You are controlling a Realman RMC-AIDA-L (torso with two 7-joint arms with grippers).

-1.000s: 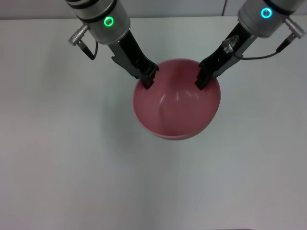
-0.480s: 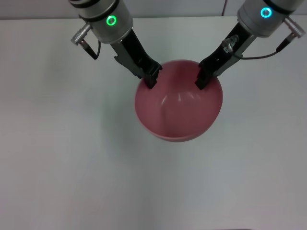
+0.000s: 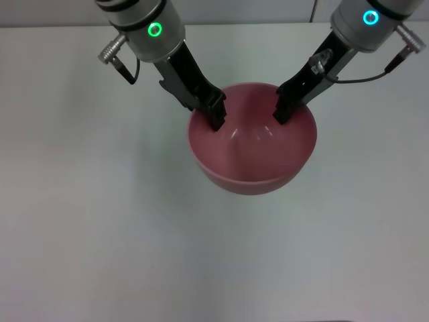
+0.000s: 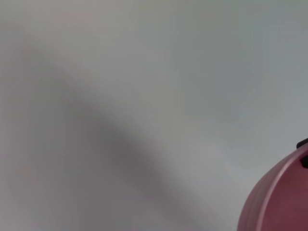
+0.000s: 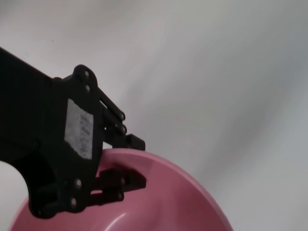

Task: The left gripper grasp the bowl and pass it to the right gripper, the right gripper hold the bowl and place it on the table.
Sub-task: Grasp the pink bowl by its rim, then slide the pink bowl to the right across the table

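My right gripper takes over the bowl (image 3: 255, 157) next, grabbing it by its rim (image 3: 312, 119) to place it on the tabletop.
The pink-red bowl (image 3: 255, 157) hangs above the white table (image 3: 94, 228), between both arms. My left gripper (image 3: 216, 118), on the green-ringed arm, is open around the bowl's left rim, one finger inside and one outside. In the right wrist view the left gripper (image 5: 138, 161) straddles the bowl (image 5: 163, 197) rim. My right gripper (image 3: 281, 113), on the cyan-ringed arm, reaches down over the bowl's far right rim and is shut on it. In the left wrist view only an edge of the bowl (image 4: 279, 197) shows.
Bare white tabletop lies all around and beneath the bowl. A grey wall strip (image 3: 255, 10) runs along the table's far edge.
The bowl has shifted a little to the right. The right arm has stayed still.
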